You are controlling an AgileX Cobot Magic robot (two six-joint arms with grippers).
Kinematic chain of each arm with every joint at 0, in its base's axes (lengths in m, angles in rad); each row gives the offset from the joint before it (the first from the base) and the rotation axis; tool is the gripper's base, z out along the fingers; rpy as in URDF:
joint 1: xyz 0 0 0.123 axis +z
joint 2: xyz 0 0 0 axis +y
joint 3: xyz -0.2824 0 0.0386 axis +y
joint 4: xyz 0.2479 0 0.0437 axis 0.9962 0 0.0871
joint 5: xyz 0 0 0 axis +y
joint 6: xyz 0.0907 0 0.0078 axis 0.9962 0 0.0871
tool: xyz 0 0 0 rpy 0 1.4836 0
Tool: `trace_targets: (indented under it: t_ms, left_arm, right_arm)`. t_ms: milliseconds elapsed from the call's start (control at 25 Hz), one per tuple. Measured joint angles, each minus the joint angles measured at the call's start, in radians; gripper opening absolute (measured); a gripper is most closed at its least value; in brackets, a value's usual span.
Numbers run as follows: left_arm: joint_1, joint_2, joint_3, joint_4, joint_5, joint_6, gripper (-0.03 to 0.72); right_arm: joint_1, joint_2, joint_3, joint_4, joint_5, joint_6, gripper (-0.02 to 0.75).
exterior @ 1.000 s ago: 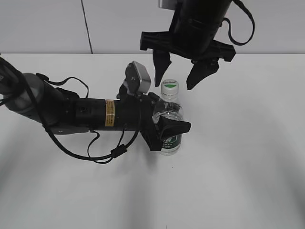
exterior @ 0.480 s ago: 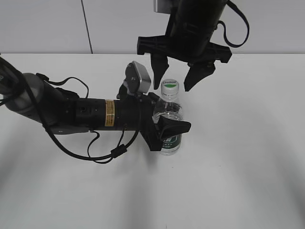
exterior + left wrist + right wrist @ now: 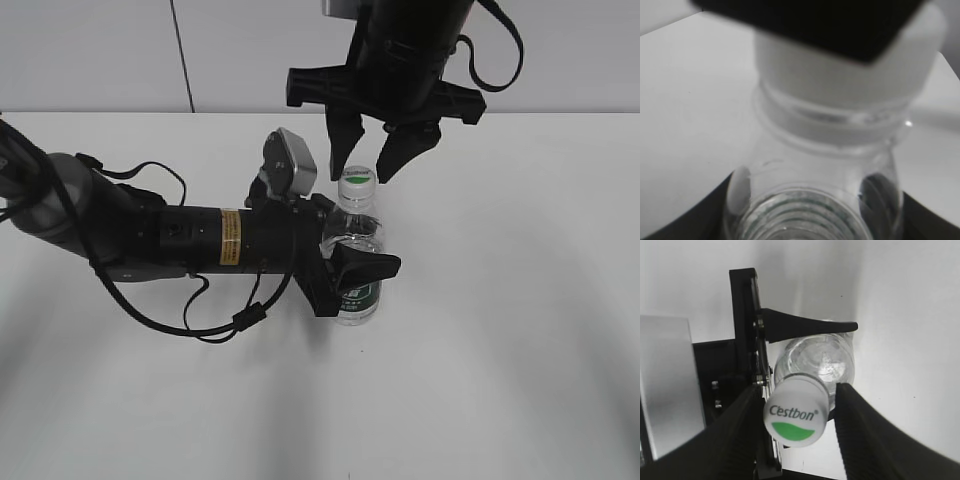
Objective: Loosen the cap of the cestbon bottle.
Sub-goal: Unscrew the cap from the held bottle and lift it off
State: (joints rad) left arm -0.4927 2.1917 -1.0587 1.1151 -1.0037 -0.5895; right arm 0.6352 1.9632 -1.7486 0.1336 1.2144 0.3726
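Observation:
The right gripper grabs the white cap by its round side [image 3: 357,183] [image 3: 796,410] next, to loosen the cestbon bottle.
The cestbon bottle [image 3: 352,238] stands upright on the white table, clear with a dark green label [image 3: 357,293]. My left gripper [image 3: 350,255] is shut on its body from the left; its fingers [image 3: 700,220] flank the ribbed shoulder [image 3: 815,165]. The white cap [image 3: 358,181] with a green mark is on the neck. My right gripper [image 3: 366,168] hangs above it, open, a finger on each side of the cap [image 3: 796,412]. In the right wrist view the left finger [image 3: 740,425] is at the cap's edge and the right finger [image 3: 855,420] stands slightly off it.
The left arm [image 3: 150,235] lies across the table from the left with a loose black cable [image 3: 215,325] below it. A grey wall with a dark vertical seam [image 3: 182,55] stands behind the table's far edge.
My right gripper's fingers have drawn closer together around the cap and shifted slightly left. The left gripper and the bottle have not moved.

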Motion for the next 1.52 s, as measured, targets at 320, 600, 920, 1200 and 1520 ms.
trace_targets:
  t_ms: [320,600,920,1200,1520]
  left_arm:
    - [0.0,0.0,0.0,0.0,0.001,0.0,0.403]
    - [0.0,0.0,0.0,0.0,0.001,0.0,0.403]
    - [0.0,0.0,0.0,-0.001,0.001,0.001,0.403]
    - [0.0,0.0,0.0,-0.001,0.001,0.001,0.403]
    - [0.0,0.0,0.0,-0.001,0.001,0.001,0.403]
  right_arm:
    - [0.0,0.0,0.0,0.0,0.0,0.0,0.363]
    - [0.0,0.0,0.0,0.0,0.001,-0.001,0.363]
    - [0.0,0.0,0.018,0.005,0.0,-0.001,0.363]
    - [0.0,0.0,0.02,0.007,-0.001,-0.001,0.361]
    - [0.0,0.0,0.02,0.009,-0.002,-0.017,0.308]
